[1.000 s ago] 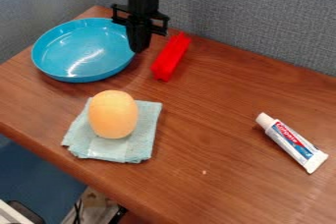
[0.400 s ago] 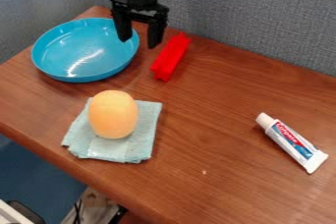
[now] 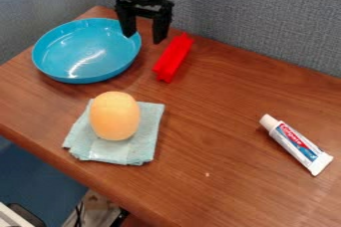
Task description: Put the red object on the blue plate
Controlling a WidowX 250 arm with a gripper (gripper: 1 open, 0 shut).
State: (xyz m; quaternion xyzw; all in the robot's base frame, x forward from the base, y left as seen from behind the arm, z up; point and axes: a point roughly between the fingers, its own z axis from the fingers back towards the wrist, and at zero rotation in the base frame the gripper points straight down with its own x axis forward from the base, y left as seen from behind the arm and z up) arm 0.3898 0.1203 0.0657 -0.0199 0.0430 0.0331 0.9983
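I need to grab the red object by its long body (image 3: 173, 57) with my gripper next. Then I need to put the red object on the blue plate (image 3: 83, 52).
The red object (image 3: 173, 56), a bright-red elongated block, lies on the wooden table just right of the blue plate (image 3: 83, 52), outside its rim. The plate is a glossy cyan dish at the back left with nothing in it. My gripper (image 3: 144, 30) hangs pointing down at the back, over the gap between the plate's right rim and the block's far end. Its two black fingers (image 3: 127, 24) stand apart and open, with nothing between them.
An orange egg-shaped object (image 3: 115, 114) rests on a pale teal folded cloth (image 3: 122, 134) at the front left. A white toothpaste tube (image 3: 296, 142) lies at the right. The table's front edge (image 3: 160, 203) runs diagonally below; a grey wall stands behind.
The gripper was shut and low beside the plate's rim a second ago; its fingers have since spread open and it sits slightly higher. The red block has not moved.
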